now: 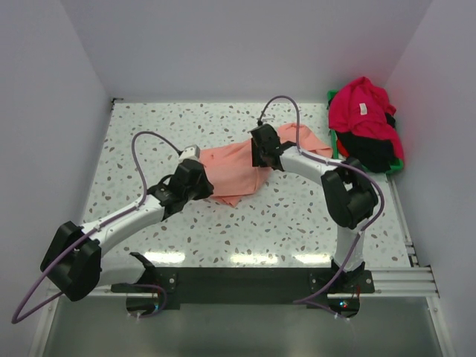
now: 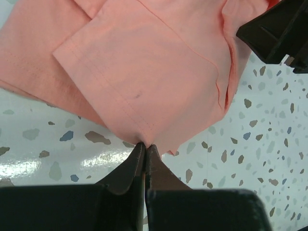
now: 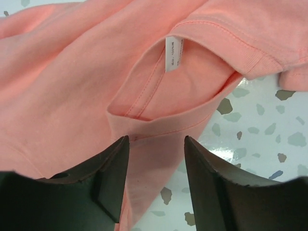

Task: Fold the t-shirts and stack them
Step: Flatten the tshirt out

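I will next use my right gripper to spread the salmon-pink t-shirt [image 1: 234, 169] for folding, grabbing it by the fold near its neck opening, away from my left gripper's hold on the hem.
The salmon-pink t-shirt [image 1: 234, 169] lies rumpled on the speckled table between the two arms. My left gripper [image 1: 195, 181] is at its left edge, shut on the hem of the shirt [image 2: 144, 86], as the left wrist view shows [image 2: 145, 144]. My right gripper [image 1: 262, 158] is over the shirt's right part, open, its jaws on either side of a fold near the neck opening [image 3: 156, 139]; the white neck tag [image 3: 173, 53] shows just beyond. The crimson red t-shirt [image 1: 361, 111] and the black t-shirt [image 1: 372, 152] are piled at the back right.
A green plastic bin [image 1: 400, 162] under the red and black shirts stands at the back right by the wall. White walls enclose the table on the left, back and right. The right arm's wrist [image 2: 279, 33] shows in the left wrist view.
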